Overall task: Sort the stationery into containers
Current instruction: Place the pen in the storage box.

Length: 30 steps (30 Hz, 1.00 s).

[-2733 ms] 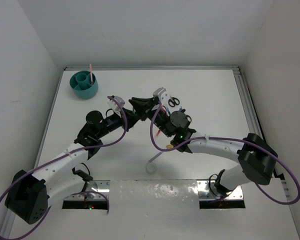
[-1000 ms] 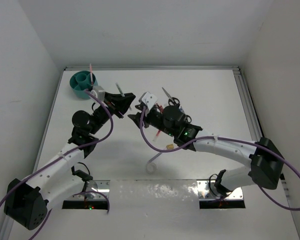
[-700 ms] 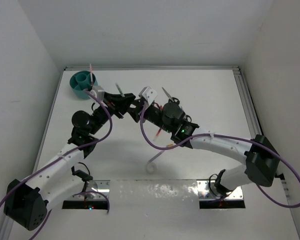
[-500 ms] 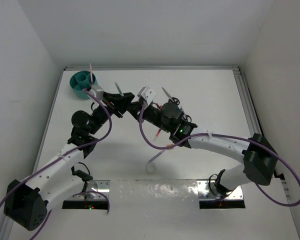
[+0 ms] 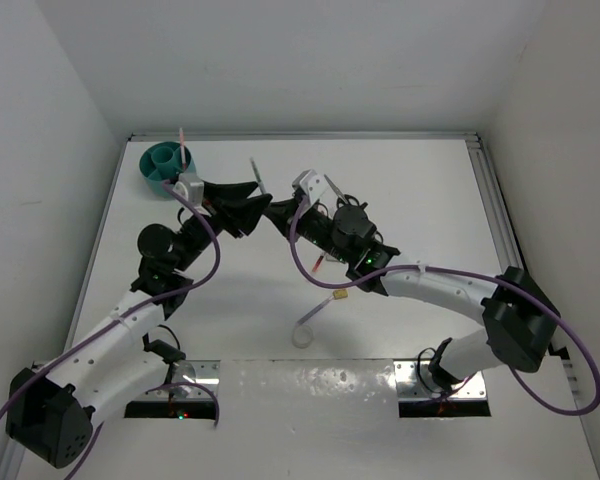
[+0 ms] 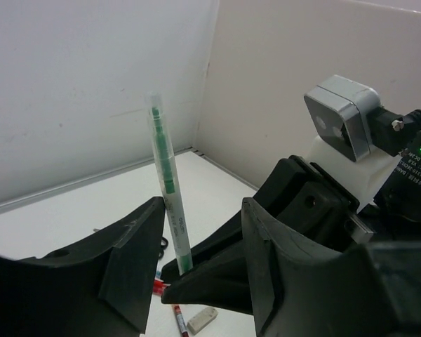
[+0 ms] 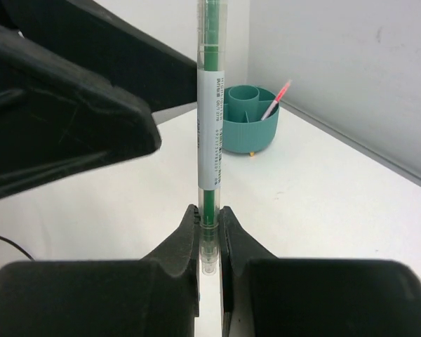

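The left gripper grabs the clear pen by its middle (image 5: 260,183) next, leaving the pen's end in my right gripper free to enter the teal cup (image 5: 168,168).
A clear pen with a green core (image 7: 210,105) stands upright, and my right gripper (image 7: 209,214) is shut on its lower end. My left gripper (image 6: 202,232) is open around the same pen (image 6: 168,189), and its fingers (image 6: 126,267) stand apart from the barrel. From above, the pen (image 5: 256,176) rises between the left gripper (image 5: 248,208) and the right gripper (image 5: 276,212) at mid-table. The teal organiser cup (image 5: 168,168) stands at the far left corner with a pink pen (image 5: 183,140) in it. The cup (image 7: 249,126) also shows beyond the held pen.
On the table under the right arm lie a red pen (image 5: 320,265) and a tan eraser (image 5: 338,296). Black-handled scissors (image 5: 352,203) are partly hidden behind the right wrist. A pale loop (image 5: 301,336) lies near the front. A red pen (image 6: 172,312) and an eraser (image 6: 201,319) lie below the right gripper.
The right gripper has shut on the green pen and the left gripper has opened off it. The left gripper has risen and the right gripper has come down slightly.
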Available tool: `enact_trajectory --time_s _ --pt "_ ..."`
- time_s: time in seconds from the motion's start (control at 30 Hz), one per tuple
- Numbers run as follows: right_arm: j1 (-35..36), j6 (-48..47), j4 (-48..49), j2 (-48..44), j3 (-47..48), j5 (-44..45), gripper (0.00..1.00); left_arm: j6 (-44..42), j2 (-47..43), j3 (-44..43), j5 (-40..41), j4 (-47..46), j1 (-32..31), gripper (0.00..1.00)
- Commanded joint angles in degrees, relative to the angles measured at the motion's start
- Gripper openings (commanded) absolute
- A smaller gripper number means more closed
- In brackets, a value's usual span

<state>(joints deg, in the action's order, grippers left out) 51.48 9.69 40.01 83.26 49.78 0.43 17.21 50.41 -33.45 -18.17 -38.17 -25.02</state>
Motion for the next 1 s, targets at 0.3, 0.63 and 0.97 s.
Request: enact_trajectory --time_s 0.3,0.63,0.97 --pt "1.51 -0.37 2.27 -3.55 -0.82 -0.16 0.00 -0.34 1.09 -2.67 2.34 -3.05 0.49 0.34" --pt "2.31 -1.26 1.12 -3.63 -1.70 -0.16 0.00 -1.92 1.53 -3.02 2.97 -5.24 0.41 0.24" --pt "2.31 -1.52 0.60 -3.72 -1.18 -0.16 0.00 -2.27 1.62 -2.93 2.44 -4.90 0.41 0.00"
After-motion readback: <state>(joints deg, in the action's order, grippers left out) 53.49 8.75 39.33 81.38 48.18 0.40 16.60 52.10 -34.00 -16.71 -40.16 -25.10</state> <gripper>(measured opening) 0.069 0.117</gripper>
